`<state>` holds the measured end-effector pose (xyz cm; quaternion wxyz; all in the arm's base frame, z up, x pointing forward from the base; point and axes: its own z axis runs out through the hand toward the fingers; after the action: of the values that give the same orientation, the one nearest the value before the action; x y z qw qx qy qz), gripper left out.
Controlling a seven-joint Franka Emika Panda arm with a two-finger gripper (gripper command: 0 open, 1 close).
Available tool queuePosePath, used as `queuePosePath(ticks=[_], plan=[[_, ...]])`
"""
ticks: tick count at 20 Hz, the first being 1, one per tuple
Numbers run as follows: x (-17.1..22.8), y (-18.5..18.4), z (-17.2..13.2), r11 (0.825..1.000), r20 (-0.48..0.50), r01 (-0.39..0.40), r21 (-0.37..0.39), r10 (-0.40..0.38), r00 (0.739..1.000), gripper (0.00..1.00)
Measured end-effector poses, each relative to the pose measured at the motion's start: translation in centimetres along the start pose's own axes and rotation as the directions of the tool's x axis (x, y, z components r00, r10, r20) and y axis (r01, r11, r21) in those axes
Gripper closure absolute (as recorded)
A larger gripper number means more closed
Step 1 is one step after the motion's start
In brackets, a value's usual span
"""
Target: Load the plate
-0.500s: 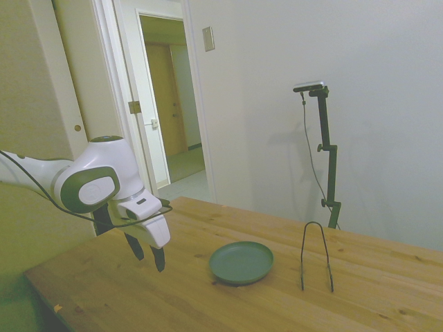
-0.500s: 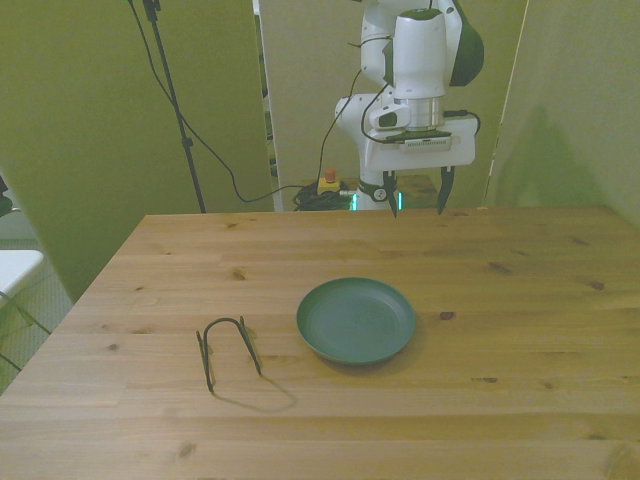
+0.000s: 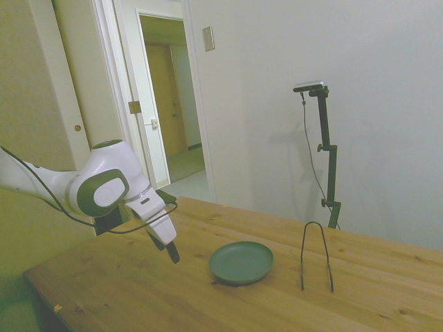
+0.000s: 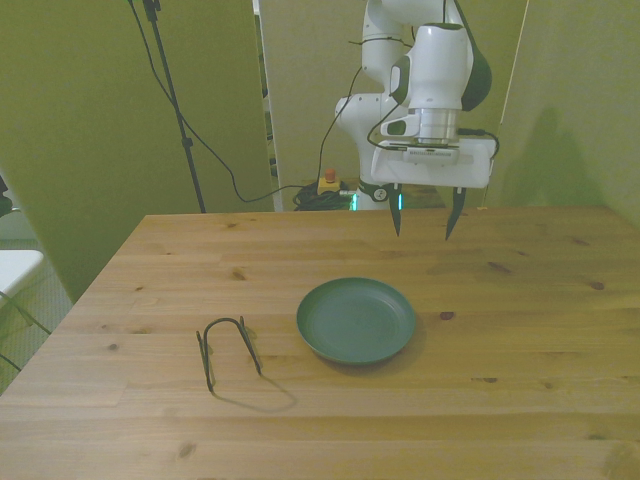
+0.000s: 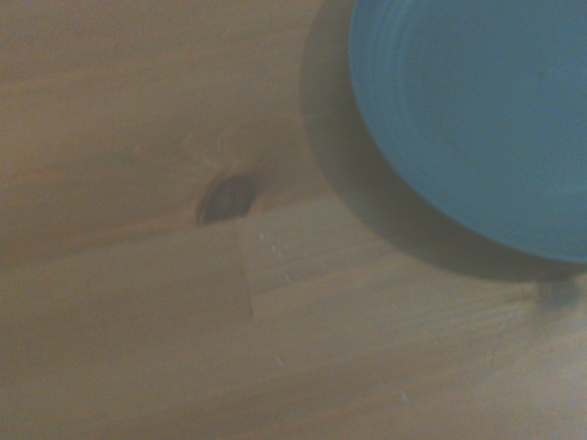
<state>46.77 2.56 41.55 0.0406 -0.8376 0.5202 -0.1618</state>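
The plate is much wider than my open fingers. I need to load the plate, so my gripper should next grip its thin raised rim.
The dark green plate lies flat and bare near the middle of the wooden table. My gripper hangs above the table behind the plate, toward the front view's right, open with nothing between its fingers. Its fingertips are well clear of the plate's rim. The wrist view shows part of the plate, blurred and bluish, beside a dark knot in the wood.
A thin black wire U-shaped rack stands on the table at the front view's left of the plate, a short gap away. An open doorway lies behind the table in the side view.
The gripper has moved forward toward the plate, shifting slightly to the front view's right. The plate and rack have stayed put.
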Motion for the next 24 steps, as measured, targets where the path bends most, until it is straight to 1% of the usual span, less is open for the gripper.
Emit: queuePosePath(ticks=[4, 8, 11, 16, 19, 22, 24], plan=[[0.8, -3.6, 2.7, 0.997, -0.062, -0.082, -0.014, 0.081, 0.995, 0.0], [1.5, -7.0, 4.4, 0.992, -0.069, -0.127, -0.009, 0.126, 0.99, 0.0], [1.5, -8.2, 4.7, 0.991, -0.065, -0.131, -0.005, 0.131, 0.989, 0.0], [1.5, -8.8, 4.1, 0.99, -0.055, -0.141, -0.009, 0.14, 0.989, 0.0], [2.2, -9.0, 3.8, 0.99, -0.069, -0.141, -0.001, 0.141, 0.988, 0.0], [3.1, -9.8, 4.0, 0.992, -0.103, -0.124, -0.025, 0.121, 0.987, 0.0], [3.6, -10.3, 5.0, 0.993, -0.128, -0.107, -0.057, 0.099, 0.987, 0.0]])
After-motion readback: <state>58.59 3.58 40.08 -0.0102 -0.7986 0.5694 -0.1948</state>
